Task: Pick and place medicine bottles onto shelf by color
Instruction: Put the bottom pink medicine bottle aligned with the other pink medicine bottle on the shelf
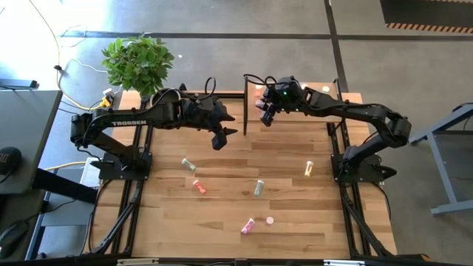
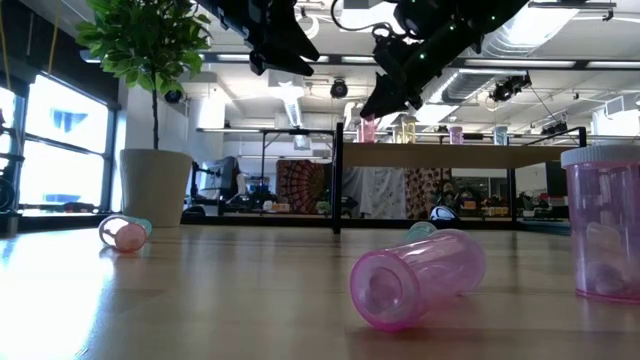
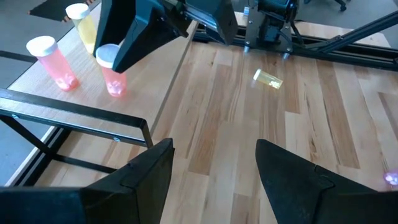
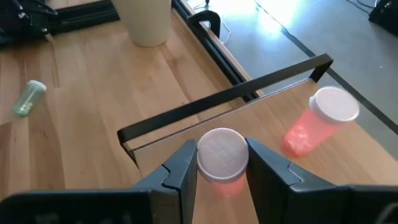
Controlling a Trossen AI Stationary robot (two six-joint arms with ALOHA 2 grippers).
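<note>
The pinkish-red bottle stands upright with its base on the top of the shelf, so it is time for my right gripper to let go of the bottle now.
My right gripper (image 1: 264, 112) is over the shelf's (image 1: 314, 90) left end at the table's far side, shut on a pinkish-red medicine bottle (image 3: 113, 73) with a white cap. An orange-red bottle (image 4: 316, 123) and a yellow one (image 3: 84, 23) stand upright on the shelf beside it. My left gripper (image 3: 214, 180) hangs open above the table, left of the shelf's black upright panel (image 1: 244, 111), with nothing between its fingers. Several more bottles lie on their sides on the tabletop, among them a yellow one (image 1: 309, 168) and a pink one (image 1: 247, 225). My right gripper pinches the bottle at its white cap (image 4: 221, 152) and the neck just below, one finger on each side. The fingers slant down from above. The bottle is upright, its base (image 3: 115, 91) at the shelf's top; whether it touches the shelf I cannot tell.
A potted plant (image 1: 139, 63) stands at the far left corner. On the tabletop lie pale green bottles (image 1: 188, 165) (image 1: 259, 188) and an orange-red one (image 1: 198, 187). A pink bottle (image 2: 605, 220) stands upright near the front.
</note>
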